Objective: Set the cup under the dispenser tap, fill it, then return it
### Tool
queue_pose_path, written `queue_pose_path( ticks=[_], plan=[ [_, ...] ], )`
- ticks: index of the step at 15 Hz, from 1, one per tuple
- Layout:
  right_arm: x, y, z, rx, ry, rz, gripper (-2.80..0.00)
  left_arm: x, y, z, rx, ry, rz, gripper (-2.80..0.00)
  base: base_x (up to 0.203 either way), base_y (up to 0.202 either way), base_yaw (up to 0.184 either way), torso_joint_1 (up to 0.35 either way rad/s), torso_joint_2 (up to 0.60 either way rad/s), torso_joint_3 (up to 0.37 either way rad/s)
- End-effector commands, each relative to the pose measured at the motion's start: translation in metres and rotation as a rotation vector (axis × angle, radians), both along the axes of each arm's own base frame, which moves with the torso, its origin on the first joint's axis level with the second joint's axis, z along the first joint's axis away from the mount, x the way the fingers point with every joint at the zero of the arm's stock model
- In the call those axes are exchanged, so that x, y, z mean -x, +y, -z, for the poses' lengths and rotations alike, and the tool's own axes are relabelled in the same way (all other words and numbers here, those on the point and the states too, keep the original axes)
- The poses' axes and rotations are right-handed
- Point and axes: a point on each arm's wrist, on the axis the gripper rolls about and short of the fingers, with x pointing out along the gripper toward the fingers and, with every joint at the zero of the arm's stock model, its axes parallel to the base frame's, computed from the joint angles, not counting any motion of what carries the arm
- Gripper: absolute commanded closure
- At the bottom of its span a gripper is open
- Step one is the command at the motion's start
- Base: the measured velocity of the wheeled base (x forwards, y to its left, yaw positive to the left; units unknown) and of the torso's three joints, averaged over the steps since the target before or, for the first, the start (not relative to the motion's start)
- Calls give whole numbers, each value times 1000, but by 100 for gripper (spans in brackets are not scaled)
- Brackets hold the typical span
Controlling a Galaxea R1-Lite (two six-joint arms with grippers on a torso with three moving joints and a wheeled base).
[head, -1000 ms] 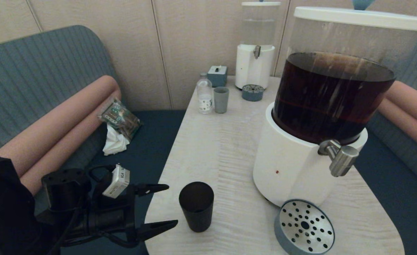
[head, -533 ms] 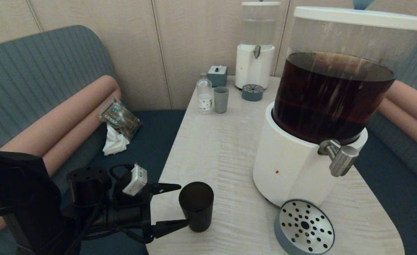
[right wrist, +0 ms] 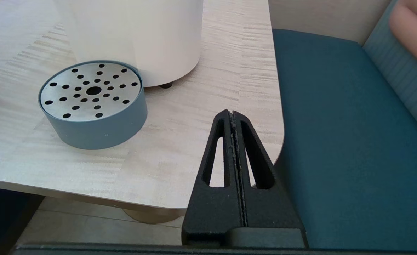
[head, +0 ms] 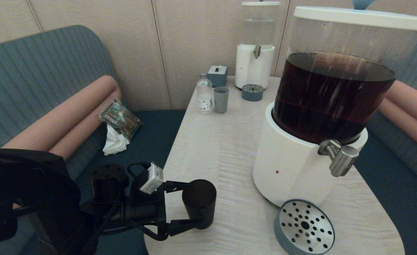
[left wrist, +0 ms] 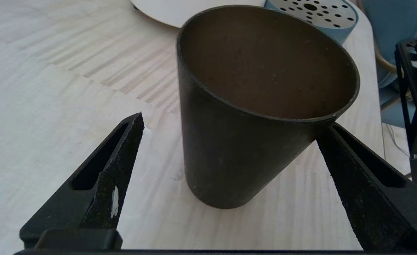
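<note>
I need to grab the cup by its side point(head: 200, 215) with my left gripper next, so the black cup's opening stays free to fill under the dispenser tap point(head: 340, 160).
The black cup point(head: 198, 202) stands on the pale table point(head: 219, 148) near its front left corner, left of the big dispenser. My left gripper point(head: 190, 204) reaches in from the left and is open, with one finger on each side of the cup. In the left wrist view the cup point(left wrist: 236, 148) fills the gap of the left gripper point(left wrist: 233, 122). One finger point(left wrist: 339, 148) touches it just under the rim and the other point(left wrist: 123, 141) stands apart from it. The dispenser tap point(head: 340, 160) juts out above a round perforated drip tray point(head: 304, 226). My right gripper point(right wrist: 232, 112) is shut and empty, parked past the table's front right corner.
The big dispenser point(head: 300, 170) holds dark liquid on a white base. At the table's far end stand a smaller clear dispenser point(head: 254, 67), a grey-blue cup point(head: 221, 100), a small bottle point(head: 204, 95) and a box point(head: 217, 75). Blue benches flank the table.
My left gripper has moved right from beside the table's edge until its open fingers straddle the cup. The cup has shifted slightly to the right.
</note>
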Motion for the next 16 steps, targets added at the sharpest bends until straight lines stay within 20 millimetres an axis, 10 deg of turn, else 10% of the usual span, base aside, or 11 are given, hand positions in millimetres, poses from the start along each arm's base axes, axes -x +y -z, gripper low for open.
queue_pose_path(
  ticks=[1, 14, 15, 16],
  plan=[
    [-1, 0, 2, 1, 10, -1, 0, 1, -2, -1, 3, -8, 14, -280, 0, 0, 0, 0, 0, 0],
    [-1, 0, 2, 1, 10, -1, 0, -9, -19, 2, 7, -30, 29, -280, 0, 0, 0, 0, 0, 0],
    [-1, 0, 2, 1, 10, -1, 0, -8, -19, 3, 7, -29, 30, 0, 0, 0, 0, 0, 0, 0],
    [-1, 0, 2, 1, 10, -1, 0, -9, -19, 2, 8, -30, 30, 0, 0, 0, 0, 0, 0, 0]
  ],
)
